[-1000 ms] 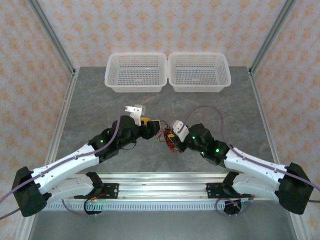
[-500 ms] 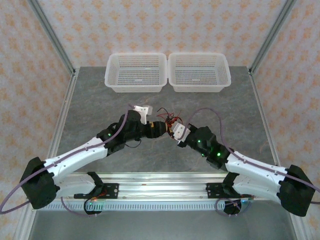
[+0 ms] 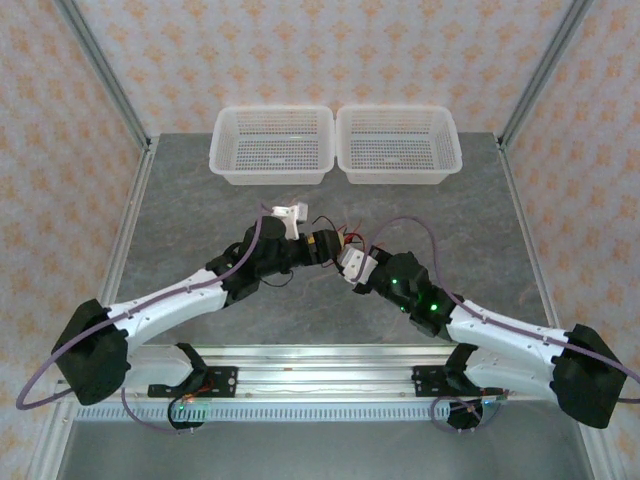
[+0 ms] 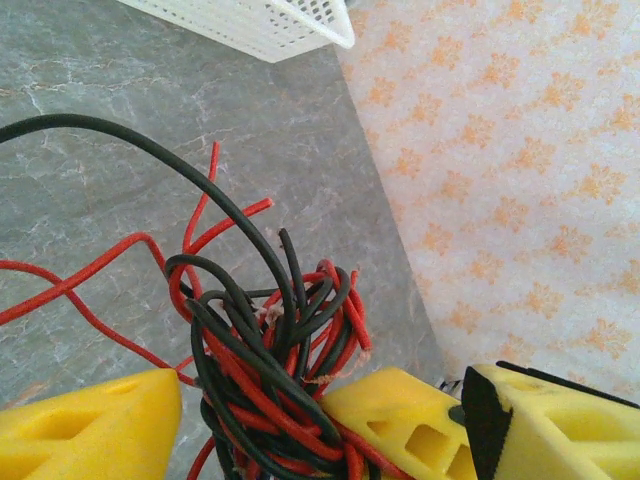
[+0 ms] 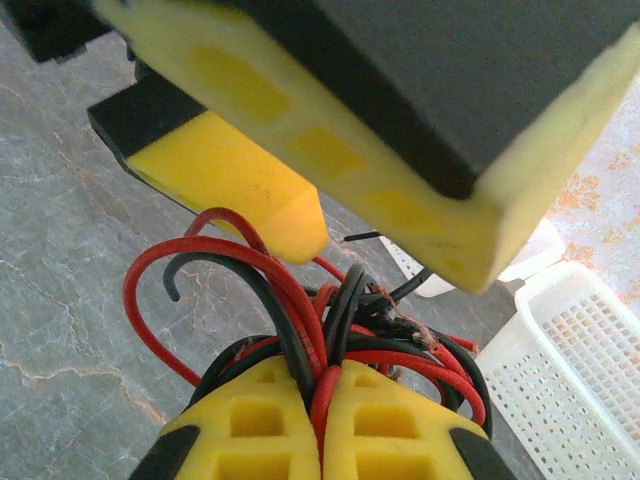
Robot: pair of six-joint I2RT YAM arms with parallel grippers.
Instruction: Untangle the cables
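Observation:
My left gripper is to grab the cables next across the body of the knot (image 3: 351, 238) (image 4: 275, 372). This leaves the loose ends free for my right gripper to untangle.
The cables (image 4: 270, 350) are a knot of thin red and black wires with loose ends curling toward the table. My right gripper (image 5: 322, 385) is shut on the knot, a red strand pinched between its yellow fingers. The same gripper shows as a holed yellow tip (image 4: 400, 420) beside the knot. My left gripper (image 4: 320, 430) is open, its fingers (image 4: 80, 430) standing wide on either side of the knot and that tip. From above, the left gripper (image 3: 325, 243) and right gripper (image 3: 350, 262) meet at mid-table, with the cables (image 3: 335, 228) sticking up between them.
Two white mesh baskets (image 3: 272, 145) (image 3: 398, 145) stand side by side at the back of the grey marble table (image 3: 180, 200). The baskets lie behind the knot. Metal frame posts and patterned walls enclose the table.
The right gripper has moved the knot only a little, keeping it at mid-table. The left gripper has moved right, closer to the right one, and its jaws have spread wider.

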